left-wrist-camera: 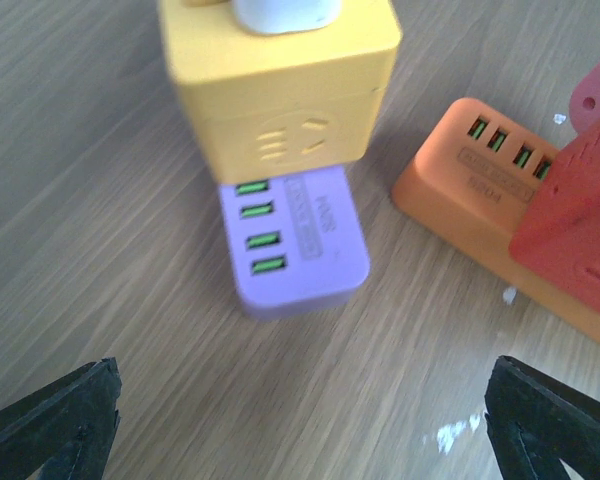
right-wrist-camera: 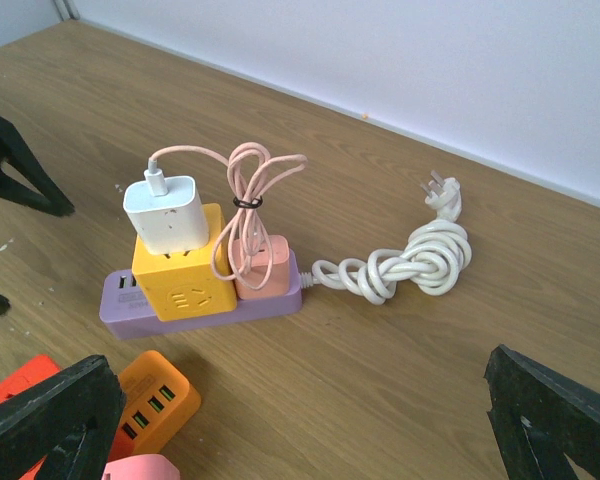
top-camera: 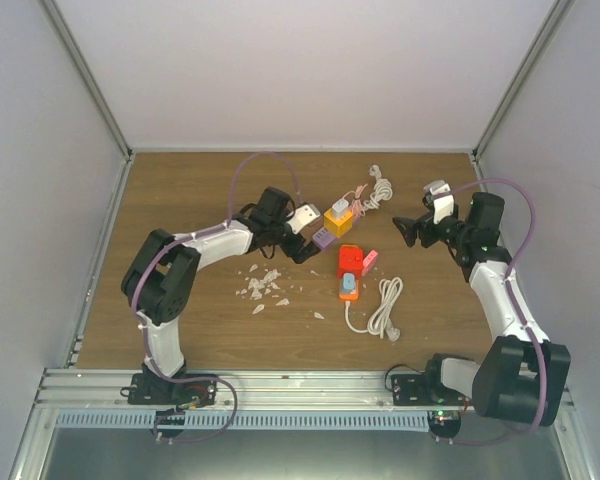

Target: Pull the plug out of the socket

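Next, my left gripper grabs the purple power strip by its bare USB end, which leaves the plug free to pull.
A white plug sits on top of a yellow cube socket, which stands on a purple power strip beside a pink cube. A thin pink cable loops from the plug. In the top view the plug and the strip lie mid-table. My left gripper is open, low over the wood just short of the strip's end, with the yellow cube beyond. My right gripper is open too, apart from the strip on its other side, and holds nothing.
An orange USB strip with a red block and a pink piece lies near the purple strip. A white cord coils beside it. The purple strip's knotted white cord trails away. White scraps litter the wood.
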Available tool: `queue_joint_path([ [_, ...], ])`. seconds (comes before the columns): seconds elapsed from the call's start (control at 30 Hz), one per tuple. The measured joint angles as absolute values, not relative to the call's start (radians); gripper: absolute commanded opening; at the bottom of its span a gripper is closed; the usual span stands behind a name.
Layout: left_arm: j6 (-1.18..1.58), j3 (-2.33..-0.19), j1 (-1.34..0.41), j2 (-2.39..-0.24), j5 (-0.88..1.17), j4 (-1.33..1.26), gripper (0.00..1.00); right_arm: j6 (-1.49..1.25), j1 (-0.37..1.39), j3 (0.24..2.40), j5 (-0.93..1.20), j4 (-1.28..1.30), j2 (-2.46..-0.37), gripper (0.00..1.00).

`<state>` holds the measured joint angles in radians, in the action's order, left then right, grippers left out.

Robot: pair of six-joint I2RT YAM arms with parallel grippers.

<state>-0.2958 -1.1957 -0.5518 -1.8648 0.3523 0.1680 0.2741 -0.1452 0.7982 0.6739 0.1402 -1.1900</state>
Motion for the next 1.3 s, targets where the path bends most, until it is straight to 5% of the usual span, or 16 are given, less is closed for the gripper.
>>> queue_joint_path([
  [0.83,-0.246,-1.342,-0.612,-2.106,0.234,0.036,0.72,0.284,-0.145,0.798,0.674,0.141,-1.18,1.0],
  [1.3,-0.249,-1.337,-0.607,-2.125,0.197,0.019,0.47,0.29,-0.145,0.784,0.674,0.14,-1.18,1.0],
])
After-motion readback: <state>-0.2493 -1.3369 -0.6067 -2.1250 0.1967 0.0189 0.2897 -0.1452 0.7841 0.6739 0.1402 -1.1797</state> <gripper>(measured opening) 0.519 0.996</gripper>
